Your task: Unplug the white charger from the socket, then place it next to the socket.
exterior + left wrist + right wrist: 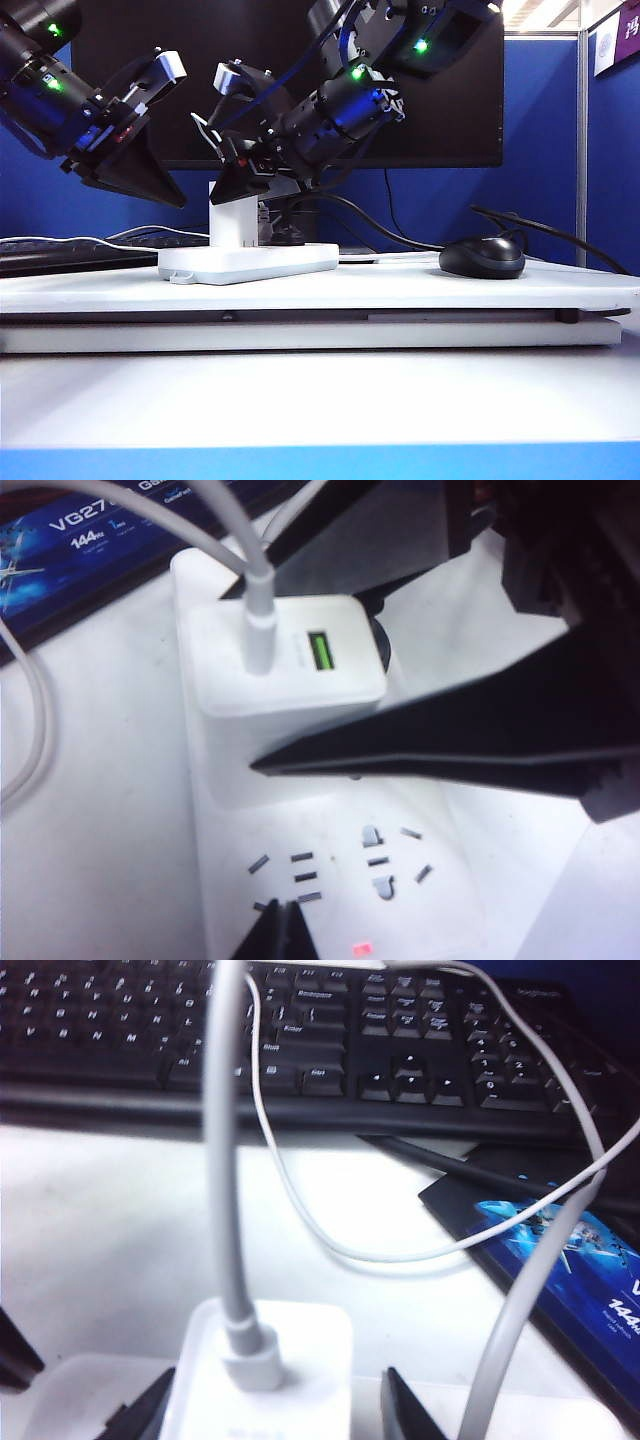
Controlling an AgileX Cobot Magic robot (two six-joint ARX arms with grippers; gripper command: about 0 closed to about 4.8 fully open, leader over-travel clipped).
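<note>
I should unplug the white charger from the socket (250, 263), so my right gripper should grab the charger by the sides of its cable end (230, 208) next.
The white charger (233, 222) stands upright, plugged into the socket (250, 263), a long white power strip on the white board. A thin white cable (228, 1210) leaves the charger's top (265, 1380). My right gripper (275, 1405) comes down over the charger, open. One black finger (140, 1415) lies against one side, and the other finger (405, 1410) stands a small gap off the opposite side. My left gripper (280, 920) hovers shut above the socket's free holes (340, 865), apart from the charger (285, 665). In the exterior view the left gripper (176, 198) hangs up and left of the charger.
A black round plug (290, 232) sits in the socket behind the charger. A black mouse (482, 258) lies on the board to the right. A black keyboard (300, 1030) and a blue printed box (560, 1250) lie behind the socket. A dark monitor (300, 80) stands behind.
</note>
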